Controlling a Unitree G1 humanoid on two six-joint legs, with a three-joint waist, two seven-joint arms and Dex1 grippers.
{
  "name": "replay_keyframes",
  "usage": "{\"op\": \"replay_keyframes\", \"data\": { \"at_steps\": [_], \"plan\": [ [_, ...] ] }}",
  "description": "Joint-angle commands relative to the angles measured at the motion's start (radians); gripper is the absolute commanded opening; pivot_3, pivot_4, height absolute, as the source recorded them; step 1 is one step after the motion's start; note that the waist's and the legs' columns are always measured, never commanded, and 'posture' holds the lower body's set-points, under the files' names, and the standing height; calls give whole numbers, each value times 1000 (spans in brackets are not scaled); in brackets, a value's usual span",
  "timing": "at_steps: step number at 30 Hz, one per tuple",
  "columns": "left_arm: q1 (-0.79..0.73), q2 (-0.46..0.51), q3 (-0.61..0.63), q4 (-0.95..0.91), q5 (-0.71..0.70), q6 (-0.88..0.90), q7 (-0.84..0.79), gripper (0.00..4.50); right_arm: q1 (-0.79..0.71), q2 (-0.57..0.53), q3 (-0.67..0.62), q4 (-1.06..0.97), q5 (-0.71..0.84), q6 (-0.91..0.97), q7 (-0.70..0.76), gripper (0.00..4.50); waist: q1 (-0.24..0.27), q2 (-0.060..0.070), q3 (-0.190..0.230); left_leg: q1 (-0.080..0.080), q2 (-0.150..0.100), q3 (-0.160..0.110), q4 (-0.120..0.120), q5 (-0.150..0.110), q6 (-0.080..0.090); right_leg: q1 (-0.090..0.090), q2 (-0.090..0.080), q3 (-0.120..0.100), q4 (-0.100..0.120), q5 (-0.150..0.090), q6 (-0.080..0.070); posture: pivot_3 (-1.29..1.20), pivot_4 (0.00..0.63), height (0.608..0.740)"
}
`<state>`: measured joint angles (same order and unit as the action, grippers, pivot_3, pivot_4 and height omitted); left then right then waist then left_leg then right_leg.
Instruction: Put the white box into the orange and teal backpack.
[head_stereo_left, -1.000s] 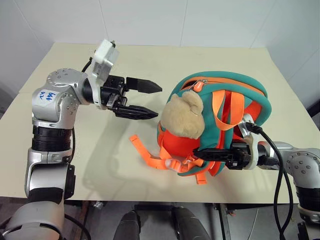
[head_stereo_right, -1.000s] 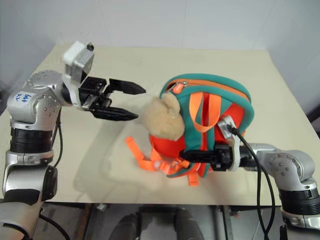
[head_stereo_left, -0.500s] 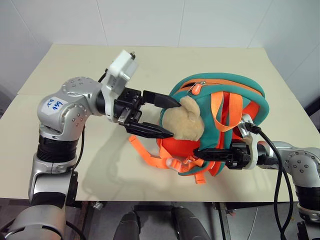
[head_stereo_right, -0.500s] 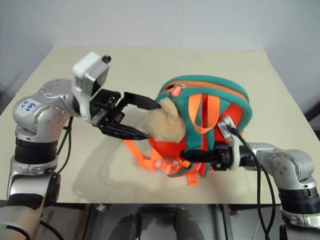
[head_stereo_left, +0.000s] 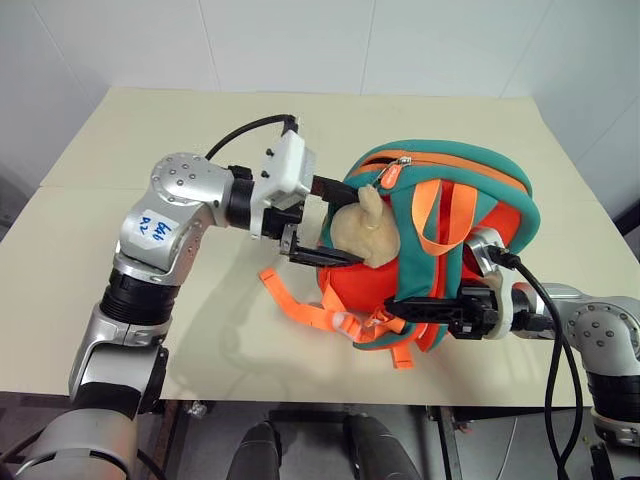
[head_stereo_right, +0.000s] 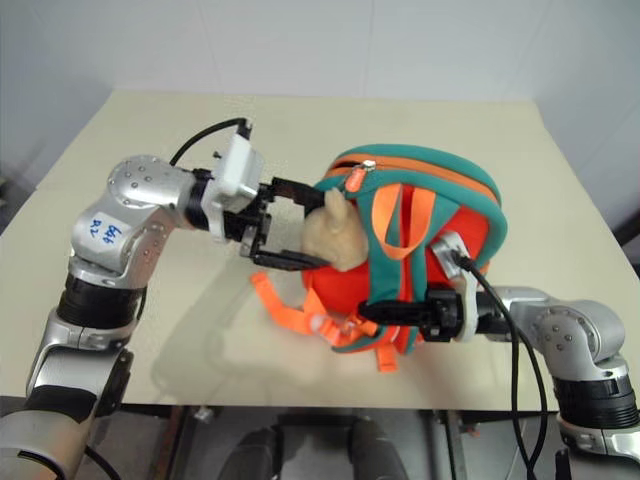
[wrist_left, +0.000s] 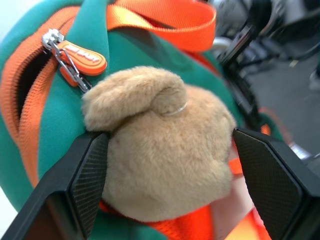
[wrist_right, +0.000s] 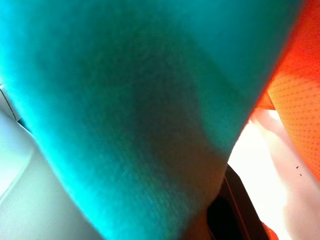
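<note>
I should close my left gripper on the bear head now, because its fingers reach along both sides of the tan bear head (head_stereo_left: 368, 235) and would hold it.
The orange and teal backpack (head_stereo_left: 470, 165) stands on the table, its tan plush bear head (head_stereo_left: 368, 235) facing my left arm. My left gripper (head_stereo_left: 342, 222) is open, one black finger (wrist_left: 87, 175) on each side of the bear head. The orange zipper pull (wrist_left: 80, 52) hangs just above the bear, beside a dark gap in the zipper. My right gripper (head_stereo_left: 425, 308) is at the backpack's near lower side, shut on a teal strap. That strap (wrist_right: 125, 115) lies right up against the right wrist camera. The white box is out of view.
Loose orange webbing straps (head_stereo_left: 295, 305) trail on the beige table (head_stereo_left: 150, 120) below my left gripper. A black cable (head_stereo_left: 555, 330) loops off my right wrist near the table's front edge.
My left gripper has swung right and slightly down, rolling as it went, from open table space to straddling the bear head. The right gripper has kept its hold and place.
</note>
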<state>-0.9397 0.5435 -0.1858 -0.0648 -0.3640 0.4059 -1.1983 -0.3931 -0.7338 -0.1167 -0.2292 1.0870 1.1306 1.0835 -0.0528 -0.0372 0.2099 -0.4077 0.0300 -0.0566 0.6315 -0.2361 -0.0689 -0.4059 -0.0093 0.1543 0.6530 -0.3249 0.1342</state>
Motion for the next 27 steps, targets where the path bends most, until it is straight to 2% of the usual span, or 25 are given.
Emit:
{"op": "replay_keyframes", "data": {
  "at_steps": [1, 4, 5, 11, 14, 16, 22, 27],
  "plan": [
    [11, -17, -31, -36, 24, -25, 9, 4070, 3, 7, -21, -28, 25, -15, 0, 221, 0, 0, 0, 0, 0, 0, 0, 0, 0, 0, 0, 0, 0, 0, 0, 0, 150, 740],
    [19, -28, -21, -32, 23, -29, 20, 4070, 5, 10, -22, -30, 25, -17, -4, 221, 0, 0, 0, 0, 0, 0, 0, 0, 0, 0, 0, 0, 0, 0, 0, 0, 150, 740],
    [21, -27, -20, -32, 23, -30, 19, 3691, 5, 11, -22, -30, 26, -17, -5, 221, 0, 0, 0, 0, 0, 0, 0, 0, 0, 0, 0, 0, 0, 0, 0, 0, 150, 740],
    [15, -19, -11, -12, 25, -36, 22, 2058, 0, 11, -21, -27, 23, -19, -5, 221, 0, 0, 0, 0, 0, 0, 0, 0, 0, 0, 0, 0, 0, 0, 0, 0, 150, 740],
    [7, -1, -2, 3, 27, -39, 14, 1340, -5, 11, -18, -24, 21, -21, -3, 221, -1, 0, 0, 0, 0, 0, 0, 0, 0, 0, 0, 0, 0, 0, 0, 0, 150, 740],
    [3, 9, 6, 10, 22, -36, 4, 1035, -6, 11, -17, -23, 19, -22, -2, 221, -1, 0, 0, 0, 0, 0, 0, 0, 0, 0, 0, 0, 0, 0, 0, 0, 150, 740],
    [-44, 102, 136, 37, -153, 64, -131, 962, -10, 13, -13, -18, 13, -28, -1, 221, -9, 0, 0, 0, 0, 0, -1, 0, 0, 0, 0, 0, 0, 0, 0, 0, 150, 740],
    [-93, 203, 193, 146, -153, 85, -162, 962, -1, 15, -15, -21, 13, -33, -6, 221, -10, 0, 0, 1, 1, 0, -2, 0, 0, -1, 1, 0, 0, 0, -1, 0, 150, 740]
  ]
}}
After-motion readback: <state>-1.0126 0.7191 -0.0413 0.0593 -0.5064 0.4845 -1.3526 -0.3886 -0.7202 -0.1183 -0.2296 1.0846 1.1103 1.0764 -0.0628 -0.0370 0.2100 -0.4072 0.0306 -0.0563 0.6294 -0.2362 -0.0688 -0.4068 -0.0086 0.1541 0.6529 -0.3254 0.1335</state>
